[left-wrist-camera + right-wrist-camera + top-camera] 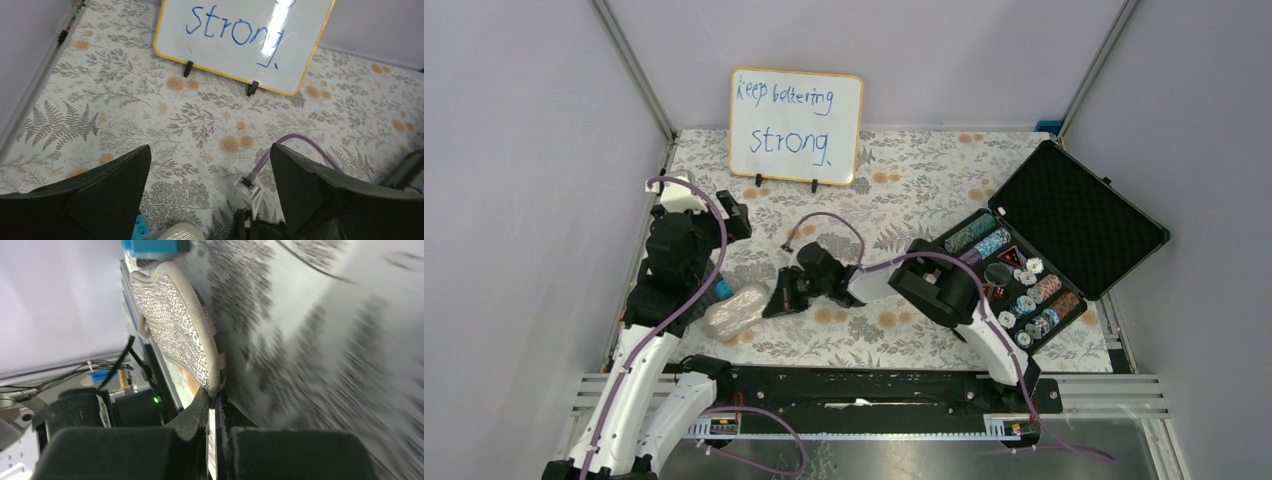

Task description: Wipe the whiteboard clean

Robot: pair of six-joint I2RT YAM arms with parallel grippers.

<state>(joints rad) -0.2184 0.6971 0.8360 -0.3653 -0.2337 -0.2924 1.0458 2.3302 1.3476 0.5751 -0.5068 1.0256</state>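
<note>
My left gripper grips the eraser pad by its free rim [713,321] next, away from my right gripper, since this leaves the pad's broad side to erase the whiteboard [795,125].
The whiteboard [795,125] stands upright on two black feet at the back of the table, leaning on the wall, with blue handwriting across it. Its lower part shows in the left wrist view [240,45]. A grey mesh-textured eraser pad [736,310] is held just above the floral mat at front left. My right gripper [779,298] is shut on the pad's edge; in the right wrist view the gripper [214,405] pinches the rim of the pad [180,330]. My left gripper [732,215] is open and empty, above the mat and facing the board [209,150].
A small blue block [723,290] sits beside the pad. An open black foam-lined case [1079,215] holding poker chips [1014,285] takes up the right side. The right arm's purple cable [829,222] loops over mid-table. Grey walls close in the back and sides.
</note>
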